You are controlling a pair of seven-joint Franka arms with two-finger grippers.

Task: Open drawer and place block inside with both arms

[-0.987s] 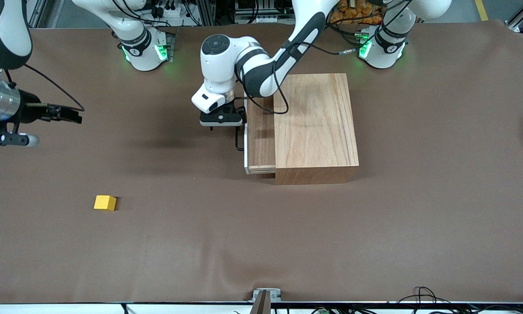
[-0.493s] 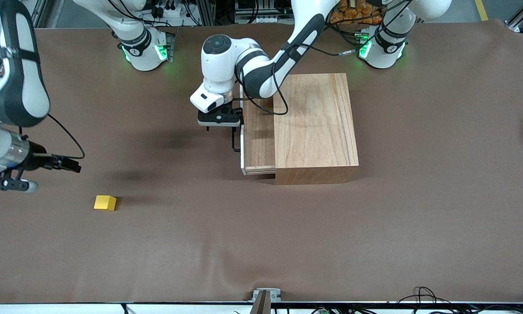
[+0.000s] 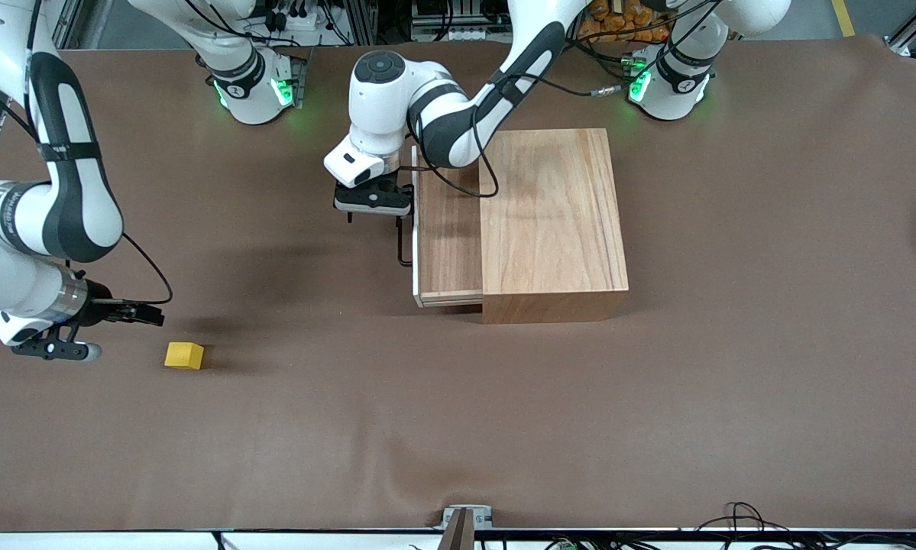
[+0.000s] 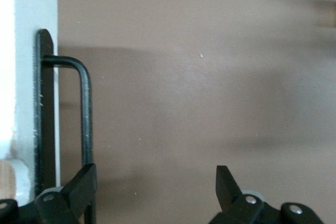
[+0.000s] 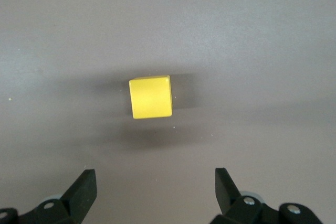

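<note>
My right gripper is to place the yellow block inside the open drawer (image 3: 446, 229), so it should grab the block by its opposite sides next.
The drawer (image 3: 446, 229) stands partly open from the wooden box (image 3: 553, 221), its white front panel (image 4: 34, 77) toward the right arm's end. My left gripper (image 3: 372, 202) is open at the thin black handle (image 3: 402, 241). In the left wrist view (image 4: 155, 184) the handle (image 4: 85, 114) runs against one finger (image 4: 79, 187); nothing lies between the fingers. The yellow block (image 3: 184, 355) lies on the cloth, nearer to the front camera. My right gripper (image 3: 53, 350) hangs open and empty above the cloth beside the block (image 5: 150, 96), which is apart from the gripper (image 5: 155, 187).
The brown cloth (image 3: 503, 420) covers the whole table. A metal clamp (image 3: 465, 519) sits at the table edge nearest the front camera. Both green-lit bases (image 3: 251, 84) stand along the edge farthest from it.
The drawer has slid farther out of the box, with my left gripper moving along at the handle. My right arm has swung down and in, close to the block.
</note>
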